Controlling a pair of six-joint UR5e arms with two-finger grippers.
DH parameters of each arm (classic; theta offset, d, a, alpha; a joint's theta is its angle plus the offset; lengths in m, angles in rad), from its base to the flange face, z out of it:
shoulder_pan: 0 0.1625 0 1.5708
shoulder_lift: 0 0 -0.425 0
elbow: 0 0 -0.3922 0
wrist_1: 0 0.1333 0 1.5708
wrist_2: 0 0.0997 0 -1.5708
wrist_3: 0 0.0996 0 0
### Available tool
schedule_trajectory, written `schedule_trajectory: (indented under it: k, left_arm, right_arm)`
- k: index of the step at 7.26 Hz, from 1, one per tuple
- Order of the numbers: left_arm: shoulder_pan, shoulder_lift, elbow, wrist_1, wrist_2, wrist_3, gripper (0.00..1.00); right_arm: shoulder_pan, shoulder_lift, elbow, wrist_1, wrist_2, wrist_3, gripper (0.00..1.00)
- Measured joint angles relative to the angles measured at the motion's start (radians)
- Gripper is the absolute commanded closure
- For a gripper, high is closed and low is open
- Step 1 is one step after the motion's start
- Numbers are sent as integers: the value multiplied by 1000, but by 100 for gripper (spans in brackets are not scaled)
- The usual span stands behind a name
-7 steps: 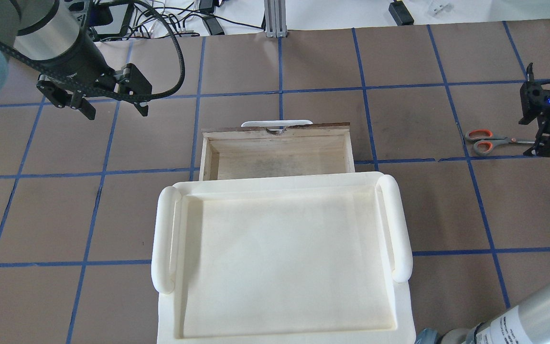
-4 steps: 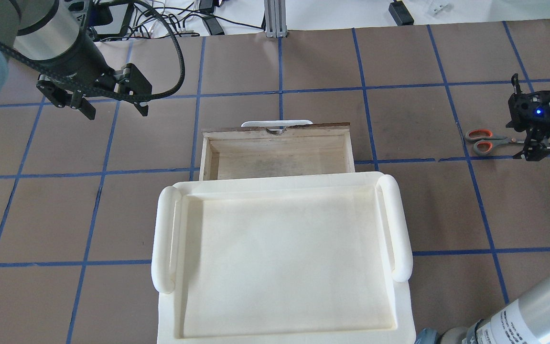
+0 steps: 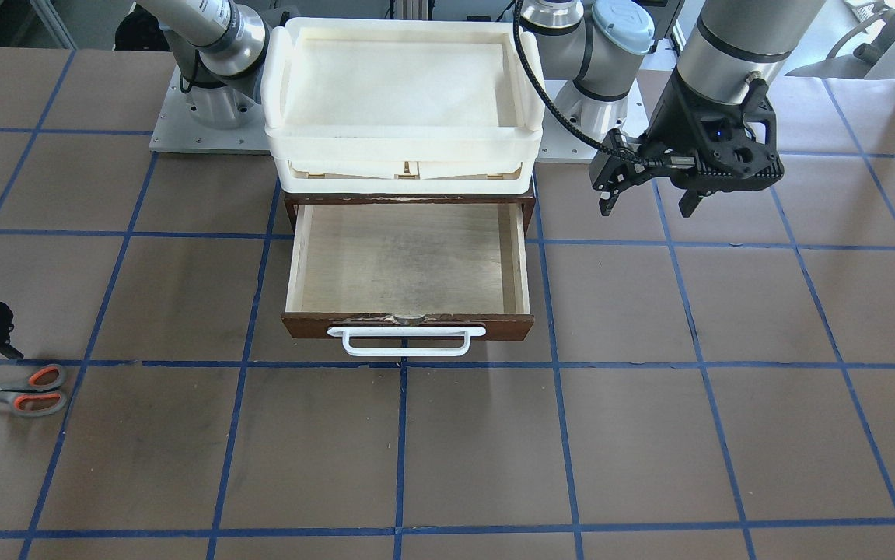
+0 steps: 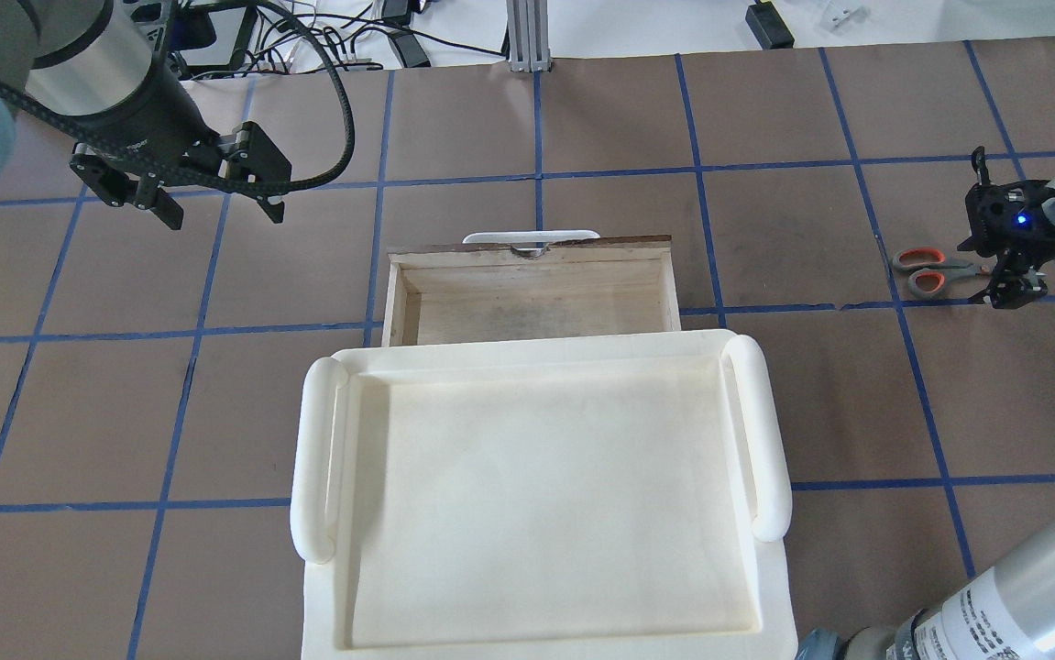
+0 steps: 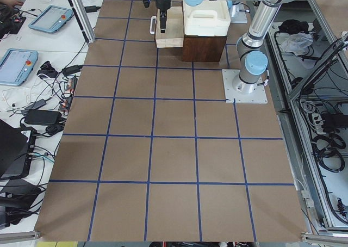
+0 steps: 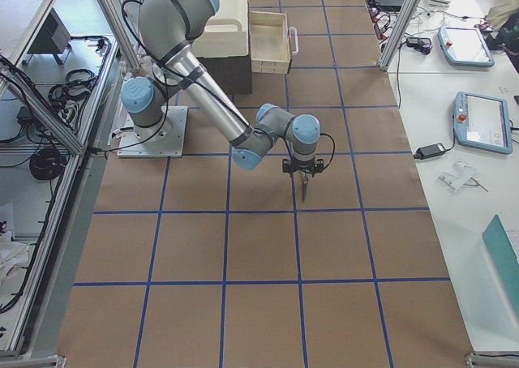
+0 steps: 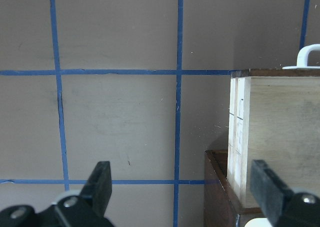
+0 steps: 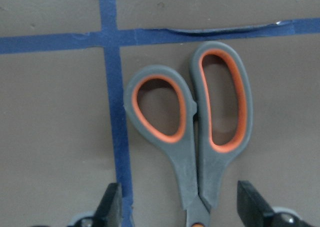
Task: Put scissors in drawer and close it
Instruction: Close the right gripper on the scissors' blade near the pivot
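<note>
I need to grab the scissors by their handles beside the pivot [image 3: 2, 392] with my right gripper next. Then I can put the scissors in the drawer [image 3: 404, 261].
The scissors [image 4: 933, 272] lie flat on the table at the far right, grey handles with orange lining pointing toward the drawer. In the right wrist view the scissors [image 8: 195, 132] fill the middle. My right gripper [image 4: 1004, 280] is open and low over the scissors' blade end, with one finger [image 8: 112, 209] on each side of the pivot. The drawer [image 4: 532, 302] is pulled open and empty, with its white handle [image 3: 407, 341] at the front. My left gripper [image 4: 220, 211] is open and empty, hovering left of the drawer, which shows at the right of its wrist view [image 7: 275, 127].
A cream-white plastic tray [image 4: 316, 458] sits on top of the dark brown cabinet [image 3: 408, 196] that holds the drawer. Blue tape lines grid the brown table. Cables and tablets lie past the table's far edge [image 4: 307, 37].
My right gripper has moved left along the scissors, from the blade tips toward the pivot. The left arm, the scissors and the drawer have not moved.
</note>
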Motion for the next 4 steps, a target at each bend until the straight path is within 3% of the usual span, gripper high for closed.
schedule_trajectory:
  k: [4]
  left_arm:
    - [0,-1,0,-1,0,0,0]
  right_arm:
    - [1,12,-2,-11,1,-2,34]
